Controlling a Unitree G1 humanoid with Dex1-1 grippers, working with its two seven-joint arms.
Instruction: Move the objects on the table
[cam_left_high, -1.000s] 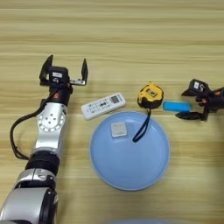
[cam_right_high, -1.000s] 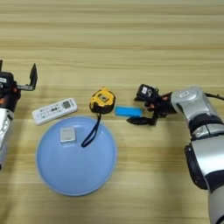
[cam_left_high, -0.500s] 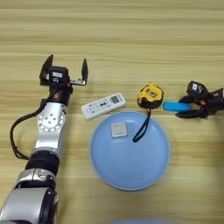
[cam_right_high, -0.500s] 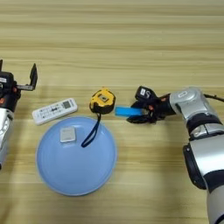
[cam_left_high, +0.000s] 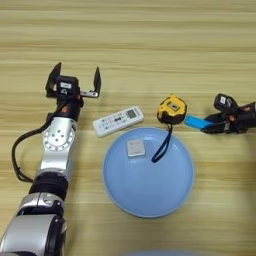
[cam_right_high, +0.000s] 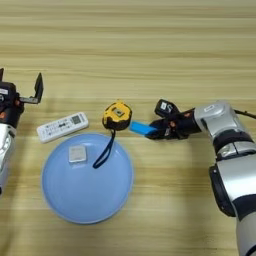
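Note:
The right gripper takes hold of the bright-blue bar by its end farther from the strap (cam_left_high: 207, 125) next, to move it from beside the tape measure.
The bright-blue bar (cam_right_high: 142, 128) lies flat on the table (cam_right_high: 150, 45), just right of the yellow-and-black tape measure (cam_right_high: 116, 114). My right gripper (cam_right_high: 159, 121) reaches in from the right. It is shut, with one black finger above the bar's right end and one below it. The white remote (cam_left_high: 118, 120) lies tilted at the upper left rim of the pale-blue plate (cam_left_high: 165, 192). My left gripper (cam_left_high: 74, 80) stands open up and to the left of the remote, with nothing between its fingers.
A small grey square tile (cam_left_high: 135, 148) lies on the plate's upper left part. The tape measure's black strap hangs down onto the plate. Bare wood runs across the far half of the table and to the right of the plate.
My right gripper's fingers have drawn closer together around the blue bar's right end, and the bar has shifted slightly left toward the tape measure. The left arm has not moved.

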